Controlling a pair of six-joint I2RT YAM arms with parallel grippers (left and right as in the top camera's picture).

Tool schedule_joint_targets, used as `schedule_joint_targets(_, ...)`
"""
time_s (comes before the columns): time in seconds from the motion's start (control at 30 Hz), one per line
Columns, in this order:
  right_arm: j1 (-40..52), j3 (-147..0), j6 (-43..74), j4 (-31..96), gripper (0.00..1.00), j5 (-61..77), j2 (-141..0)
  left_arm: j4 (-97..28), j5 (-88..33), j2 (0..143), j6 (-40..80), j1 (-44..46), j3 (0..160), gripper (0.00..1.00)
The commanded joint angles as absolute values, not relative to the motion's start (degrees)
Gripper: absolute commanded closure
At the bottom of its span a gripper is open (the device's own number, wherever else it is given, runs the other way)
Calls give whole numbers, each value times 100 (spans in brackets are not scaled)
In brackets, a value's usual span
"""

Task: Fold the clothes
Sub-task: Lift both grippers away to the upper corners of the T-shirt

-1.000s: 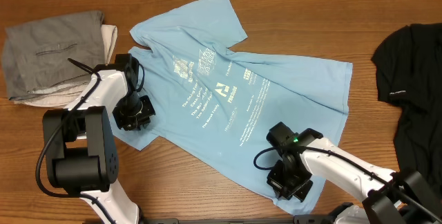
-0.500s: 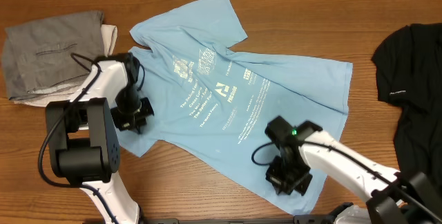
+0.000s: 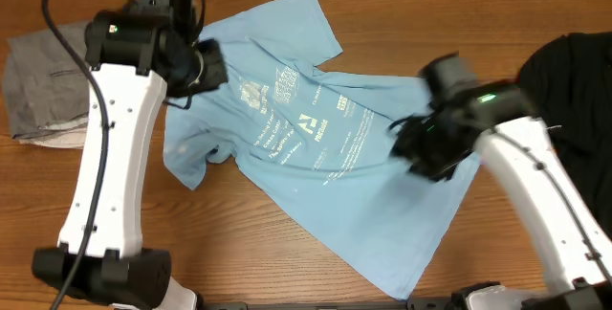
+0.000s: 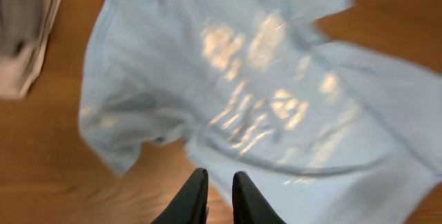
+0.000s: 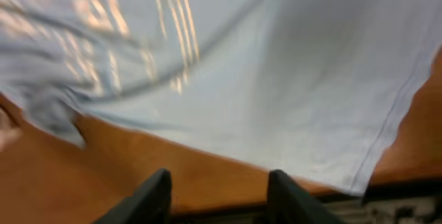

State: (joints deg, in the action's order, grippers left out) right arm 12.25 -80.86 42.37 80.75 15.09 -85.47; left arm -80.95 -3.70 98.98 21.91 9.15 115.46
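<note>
Next, my right gripper will close and press its fingertips onto the T-shirt just inside the far side edge near the hem to push the wrinkled body of the T-shirt flat.
The clothes are a light blue T-shirt lying spread diagonally on the wooden table, white printed text facing up. My left gripper hangs raised over the shirt's far left shoulder. In the left wrist view the shirt lies well below the left gripper, whose jaws stand a narrow gap apart with nothing between them. My right gripper hovers above the shirt's right side. Seen from the right wrist, the right gripper is about half open and empty above the shirt and its hem.
A folded grey garment with white cloth under it lies at the far left, also showing as the grey garment in the left wrist view. A black garment covers the far right edge.
Both arms have lifted off the shirt's near edge. The left swung up toward the collar. The right moved up and right, and its jaws opened. The shirt's near left corner now lies slightly rumpled.
</note>
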Motion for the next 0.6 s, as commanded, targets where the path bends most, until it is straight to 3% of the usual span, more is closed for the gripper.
schedule_joint_targets(0.0, 410, -8552, 3734, 8077, 36, 1262, -8525, -8025, -456, 9900, 2123, 1050, 12068, 82)
schedule_joint_targets(0.1, -226, -8600, 3721, 7957, 21, 1260, -8525, -7706, -456, 9900, 2145, 1085, 12189, 83)
schedule_joint_targets(0.2, -746, -8589, 3634, 8053, 13, 1190, -8525, -7616, -449, 9922, 2139, 1129, 12186, 79)
schedule_joint_targets(0.23, -921, -8589, 3531, 8132, 11, 1164, -8525, -7634, -449, 9929, 2137, 1129, 12184, 66)
schedule_joint_targets(0.33, -1247, -8589, 3406, 8333, 11, 1096, -8525, -7642, -449, 9933, 2139, 1129, 12119, 43)
schedule_joint_targets(0.4, -1382, -8589, 3087, 8320, 21, 1094, -8525, -7644, -449, 9935, 2139, 1127, 12101, 31)
schedule_joint_targets(0.47, -1424, -8589, 2740, 8211, 34, 1087, -8525, -7644, -449, 9935, 2139, 1127, 12101, 0)
schedule_joint_targets(0.53, -1424, -8589, 2554, 8112, 54, 980, -8525, -7644, -449, 9935, 2139, 1129, 12101, 0)
schedule_joint_targets(0.57, -1424, -8589, 2462, 8103, 59, 978, -8525, -7644, -449, 9935, 2139, 1129, 12101, 0)
